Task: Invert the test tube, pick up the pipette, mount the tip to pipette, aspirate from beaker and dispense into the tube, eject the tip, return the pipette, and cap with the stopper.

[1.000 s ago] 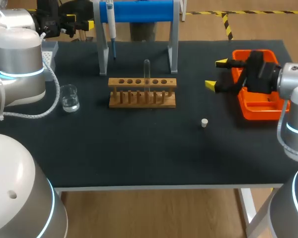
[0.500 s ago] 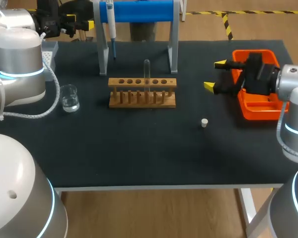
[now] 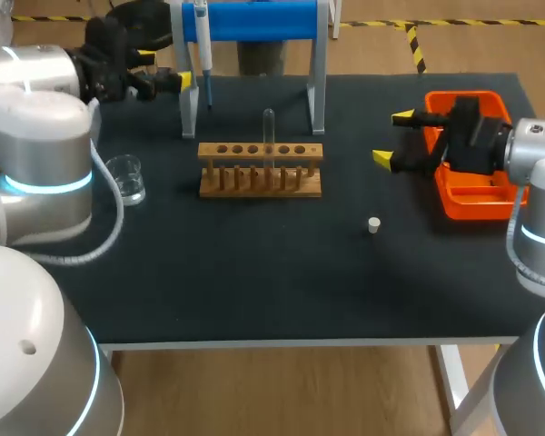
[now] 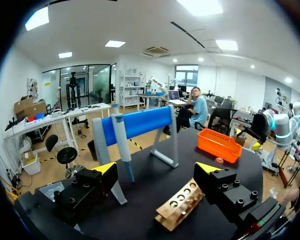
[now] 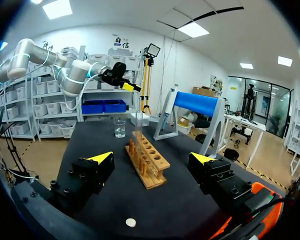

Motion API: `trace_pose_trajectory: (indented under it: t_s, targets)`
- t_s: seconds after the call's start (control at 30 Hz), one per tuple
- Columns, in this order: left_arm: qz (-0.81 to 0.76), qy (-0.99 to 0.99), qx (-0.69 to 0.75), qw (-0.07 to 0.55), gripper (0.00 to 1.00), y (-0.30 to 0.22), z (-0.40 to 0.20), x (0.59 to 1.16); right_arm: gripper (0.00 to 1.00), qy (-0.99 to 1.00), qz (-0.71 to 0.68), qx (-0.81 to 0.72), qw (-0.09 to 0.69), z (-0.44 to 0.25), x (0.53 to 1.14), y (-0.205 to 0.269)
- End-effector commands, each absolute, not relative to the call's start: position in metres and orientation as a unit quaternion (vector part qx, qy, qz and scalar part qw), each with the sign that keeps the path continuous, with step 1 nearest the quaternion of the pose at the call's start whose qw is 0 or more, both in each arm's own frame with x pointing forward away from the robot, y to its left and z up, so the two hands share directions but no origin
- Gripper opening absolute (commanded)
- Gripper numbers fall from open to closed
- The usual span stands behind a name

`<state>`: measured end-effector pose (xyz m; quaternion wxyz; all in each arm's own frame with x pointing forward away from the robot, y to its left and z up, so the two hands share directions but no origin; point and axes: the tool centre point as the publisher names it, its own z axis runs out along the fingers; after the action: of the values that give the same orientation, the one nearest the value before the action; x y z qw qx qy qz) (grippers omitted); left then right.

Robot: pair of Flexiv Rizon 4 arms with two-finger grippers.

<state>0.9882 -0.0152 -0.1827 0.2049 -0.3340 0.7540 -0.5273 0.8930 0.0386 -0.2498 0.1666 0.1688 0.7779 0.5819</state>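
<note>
The test tube's lower part sits over one of the rack's pegs, so my right gripper needs to grip the test tube next by its bare upper end [image 3: 269, 122] [image 5: 139, 120].
A clear test tube [image 3: 269, 127] [image 5: 138, 127] stands in the wooden rack [image 3: 261, 169] [image 5: 147, 162] [image 4: 182, 202] at mid-table. The pipette [image 3: 203, 45] [image 4: 122, 147] hangs on the blue-topped stand [image 3: 254, 20] [image 4: 137, 122]. My left gripper [image 3: 164, 69] [image 4: 156, 170] is open just left of the stand, with the pipette ahead between its fingers, untouched. A glass beaker [image 3: 127, 178] [image 5: 120, 128] sits left of the rack. The white stopper [image 3: 373, 224] [image 5: 131, 222] lies right of the rack. My right gripper [image 3: 393, 136] [image 5: 151, 158] is open and empty, pointing at the rack from the right.
An orange tray [image 3: 472, 204] [image 4: 217, 145] sits at the table's right edge, under my right wrist. In the right wrist view my left arm [image 5: 72, 75] shows beyond the beaker. Bare black table lies in front of the rack.
My left arm has swung right, bringing its gripper from the table's far left corner close to the stand and pipette. My right gripper edged slightly left, then held still.
</note>
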Motion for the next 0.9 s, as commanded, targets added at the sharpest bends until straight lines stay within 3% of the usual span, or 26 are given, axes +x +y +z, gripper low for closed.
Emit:
trace_pose_trajectory:
  t_s: [0.03,0.27,0.9]
  targets:
    - [-0.536,0.749,-0.322,0.219,1.00,-0.023,-0.188,0.953,1.00,0.778,0.582,0.169,0.168,-0.250,0.892,0.039]
    - [-0.542,0.747,-0.304,0.235,1.00,-0.039,-0.202,0.918,1.00,0.778,0.582,0.169,0.168,-0.250,0.892,0.039]
    - [-0.562,0.732,-0.324,0.210,1.00,-0.044,-0.243,0.868,1.00,0.778,0.582,0.169,0.168,-0.250,0.892,0.039]
